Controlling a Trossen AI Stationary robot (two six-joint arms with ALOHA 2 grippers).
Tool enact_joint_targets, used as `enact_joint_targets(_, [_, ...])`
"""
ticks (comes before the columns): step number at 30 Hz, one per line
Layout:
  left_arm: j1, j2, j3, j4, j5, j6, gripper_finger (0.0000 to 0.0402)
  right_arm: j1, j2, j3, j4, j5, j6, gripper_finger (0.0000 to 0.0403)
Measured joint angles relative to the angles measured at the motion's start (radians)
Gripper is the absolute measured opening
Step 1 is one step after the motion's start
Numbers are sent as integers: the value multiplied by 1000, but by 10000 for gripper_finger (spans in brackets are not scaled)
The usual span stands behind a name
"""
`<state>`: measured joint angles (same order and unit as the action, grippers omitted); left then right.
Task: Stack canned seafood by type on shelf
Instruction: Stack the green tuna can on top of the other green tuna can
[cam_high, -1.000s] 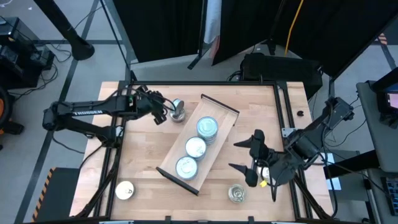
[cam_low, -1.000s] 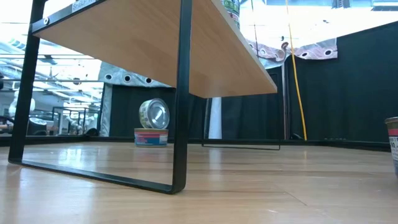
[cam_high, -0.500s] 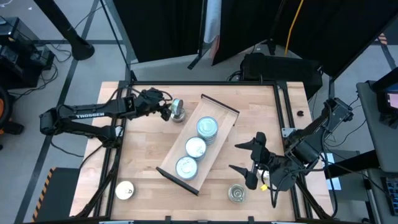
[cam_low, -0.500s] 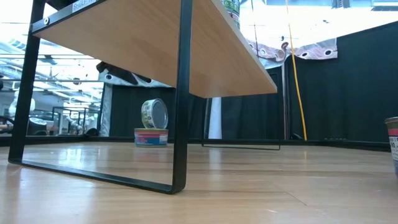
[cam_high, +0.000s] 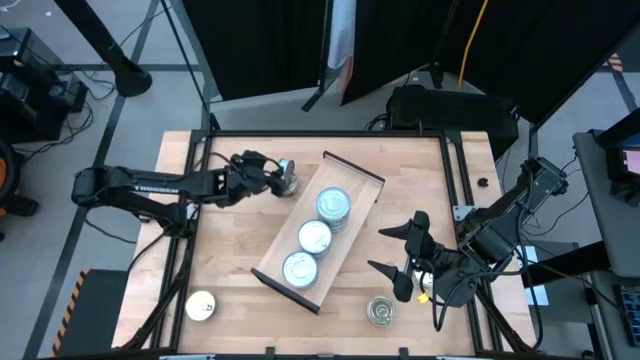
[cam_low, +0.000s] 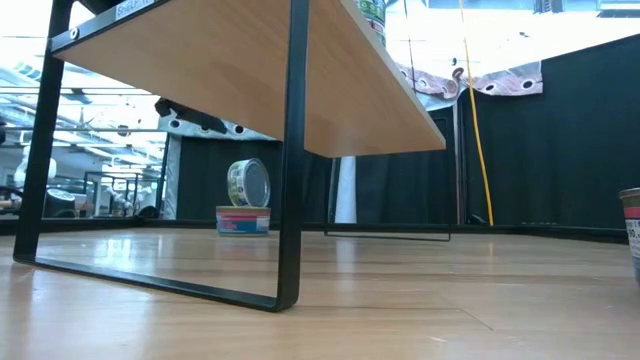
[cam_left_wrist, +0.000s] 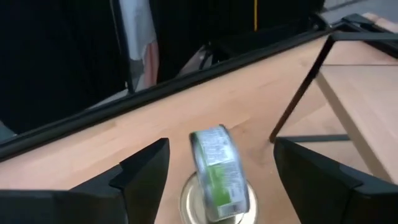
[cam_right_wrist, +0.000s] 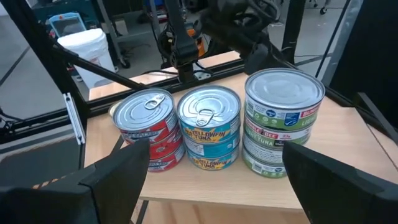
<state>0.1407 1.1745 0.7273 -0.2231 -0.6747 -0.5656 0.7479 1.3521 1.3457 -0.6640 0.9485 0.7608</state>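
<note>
The green-labelled tin should be stacked by type, so my left gripper will grab it by its lid and bottom next.
The shelf (cam_high: 358, 214) lies diagonally on the table and carries three stacks of tins (cam_high: 315, 237). In the right wrist view these are red (cam_right_wrist: 149, 132), teal (cam_right_wrist: 209, 127) and green (cam_right_wrist: 283, 118). Off the shelf's far left end, a green-labelled tin (cam_left_wrist: 214, 171) stands on its edge on top of a flat tin (cam_low: 243, 220). My left gripper (cam_left_wrist: 221, 148) is open, with its fingers still above the standing tin. My right gripper (cam_high: 382, 250) is open, to the right of the shelf and facing the stacks.
One loose tin (cam_high: 201, 306) lies at the near left corner of the table and another (cam_high: 381, 312) near the right gripper. A dark frame (cam_high: 455, 170) borders the tabletop. The shelf's dark rail leg (cam_low: 291, 200) stands close to the low camera.
My left gripper has moved toward the table's right and lowered, so its open fingers are now just above the tin on edge. That tin has turned about on its edge, showing less of its round face in the low view. The right arm has hardly moved.
</note>
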Motion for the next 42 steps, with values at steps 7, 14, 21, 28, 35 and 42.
enact_joint_targets(7, [-39, 106, 0, 30, -100, -77, 291, 0, 0, 0, 0, 19, 48, 357])
enact_joint_targets(14, [-39, 159, 0, 56, -124, -126, 291, -14, 0, 0, 0, 24, 105, 357])
enact_joint_targets(21, [-39, 209, 0, 60, -127, -144, 291, -37, 0, 0, 3, 26, 118, 357])
enact_joint_targets(28, [-39, 277, 0, 88, -110, -173, 291, -47, -1, 0, 2, 25, 118, 357])
enact_joint_targets(35, [-39, 311, 0, 80, -85, -209, 278, -47, -1, 0, 1, 22, 113, 357])
enact_joint_targets(42, [-39, 311, 0, 68, -63, -200, 166, -47, -1, 0, -2, 23, 91, 357])
